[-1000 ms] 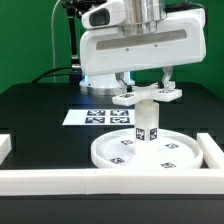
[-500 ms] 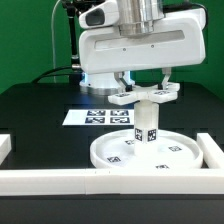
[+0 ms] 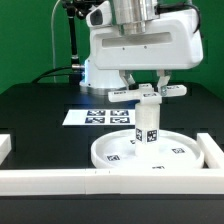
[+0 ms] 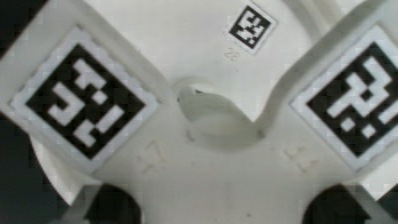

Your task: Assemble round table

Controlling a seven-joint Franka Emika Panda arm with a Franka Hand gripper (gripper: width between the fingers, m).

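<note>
The cross-shaped piece sits level on the post's top point(image 3: 147, 106) and would rest there, so it is time for my gripper to open.
The large rimmed disc point(image 3: 165, 155) lies flat on the black table. The short thick cylinder post point(image 3: 146, 125) stands upright on its middle. My gripper point(image 3: 147, 84) is shut on the cross-shaped piece point(image 3: 148, 93) and holds it level right over the post's top; I cannot tell if they touch. In the wrist view the cross-shaped piece point(image 4: 214, 120) fills the picture with its tagged arms, and my gripper point(image 4: 217, 205) clasps it, a dark fingertip point(image 4: 111, 200) on either side.
The marker board point(image 3: 98, 117) lies behind the disc toward the exterior view's left. Long white rail bars run along the front point(image 3: 50, 181) and the exterior view's right point(image 3: 211, 150). The arm's base point(image 3: 100, 70) stands behind.
My gripper has turned in place with the cross-shaped piece, staying over the post. Disc and post have turned in place.
</note>
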